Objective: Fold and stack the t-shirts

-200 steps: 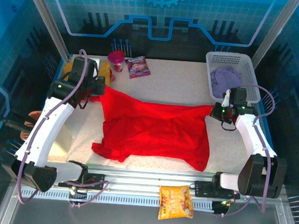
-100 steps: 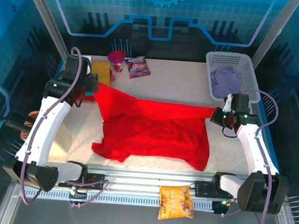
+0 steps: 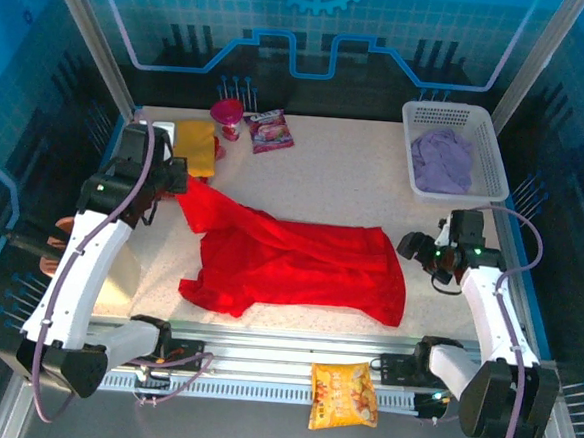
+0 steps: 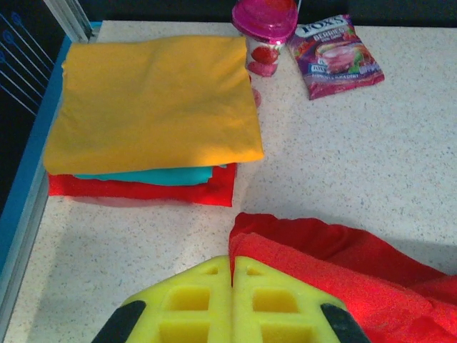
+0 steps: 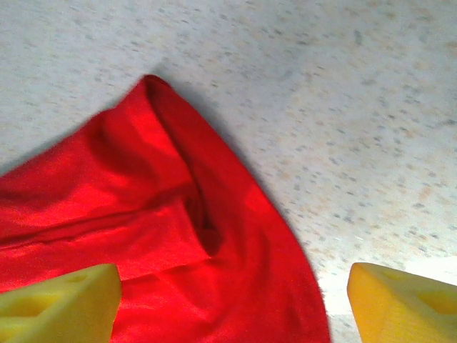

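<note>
The right gripper needs to spread the shirt flat for folding, so next it should grab the red t-shirt (image 3: 294, 264) by its far corner (image 3: 378, 232) across from the left gripper.
A bright red t-shirt (image 3: 294, 264) lies crumpled across the middle of the table. My left gripper (image 3: 174, 184) is shut on its far-left corner (image 4: 335, 264), the yellow fingertips (image 4: 232, 268) pinched together on the cloth edge. My right gripper (image 3: 417, 250) is open just past the shirt's right edge; in the right wrist view the red cloth (image 5: 178, 236) lies loose between its spread fingers (image 5: 64, 304). A folded stack sits at the far left: mustard yellow shirt (image 4: 150, 100) on teal (image 4: 150, 174) on red (image 4: 143, 189). A lilac shirt (image 3: 442, 154) lies in the basket.
The white lattice basket (image 3: 450, 111) stands at the far right corner. A pink cup (image 3: 227, 117) and a purple snack pack (image 3: 271, 129) sit at the back, beside the stack (image 3: 195, 137). An orange snack bag (image 3: 343, 395) lies on the front rail.
My right gripper has opened and let go of the shirt's right corner, which fell to the table, and the arm drew back towards me. My left gripper moved slightly left, still holding its corner.
</note>
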Available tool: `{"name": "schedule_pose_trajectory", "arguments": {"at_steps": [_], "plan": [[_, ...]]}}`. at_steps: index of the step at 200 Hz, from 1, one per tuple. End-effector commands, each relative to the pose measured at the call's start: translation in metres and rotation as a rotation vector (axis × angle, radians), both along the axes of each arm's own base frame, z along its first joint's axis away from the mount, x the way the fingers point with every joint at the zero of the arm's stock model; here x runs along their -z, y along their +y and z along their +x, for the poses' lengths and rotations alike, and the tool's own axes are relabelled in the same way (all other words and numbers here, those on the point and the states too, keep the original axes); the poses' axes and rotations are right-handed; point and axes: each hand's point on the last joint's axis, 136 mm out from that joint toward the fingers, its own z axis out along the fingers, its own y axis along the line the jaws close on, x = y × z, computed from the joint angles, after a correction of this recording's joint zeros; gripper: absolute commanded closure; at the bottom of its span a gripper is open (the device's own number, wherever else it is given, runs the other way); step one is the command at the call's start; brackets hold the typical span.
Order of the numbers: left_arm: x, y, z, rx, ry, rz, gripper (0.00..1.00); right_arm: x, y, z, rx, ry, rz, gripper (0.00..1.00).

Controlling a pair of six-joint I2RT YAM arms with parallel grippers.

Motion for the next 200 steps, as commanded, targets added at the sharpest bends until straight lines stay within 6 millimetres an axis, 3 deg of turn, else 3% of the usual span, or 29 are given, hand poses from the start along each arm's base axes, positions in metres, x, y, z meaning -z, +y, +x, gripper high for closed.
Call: {"name": "schedule_pose_trajectory", "arguments": {"at_steps": [1,21,57,116,131,200], "plan": [[-0.004,-0.006,-0.002,0.025,-0.039,-0.048,1.0,-0.006,0.027,0.016,-0.103,-0.064,0.153,0.22],[-0.003,-0.01,-0.005,0.043,-0.056,-0.07,1.0,0.001,0.037,0.023,-0.197,-0.036,0.159,0.34],[0.003,-0.012,-0.009,0.049,-0.054,-0.088,1.0,0.015,0.042,0.038,-0.239,0.01,0.139,0.45],[0.0,-0.014,-0.012,0.055,-0.065,-0.099,1.0,0.053,0.055,0.044,-0.26,0.138,0.118,0.54],[0.0,-0.015,-0.012,0.059,-0.064,-0.105,1.0,0.059,0.053,0.044,-0.25,0.157,0.107,0.6],[0.001,-0.019,-0.012,0.071,-0.065,-0.121,1.0,0.068,0.057,0.042,-0.261,0.191,0.103,0.69]]}}
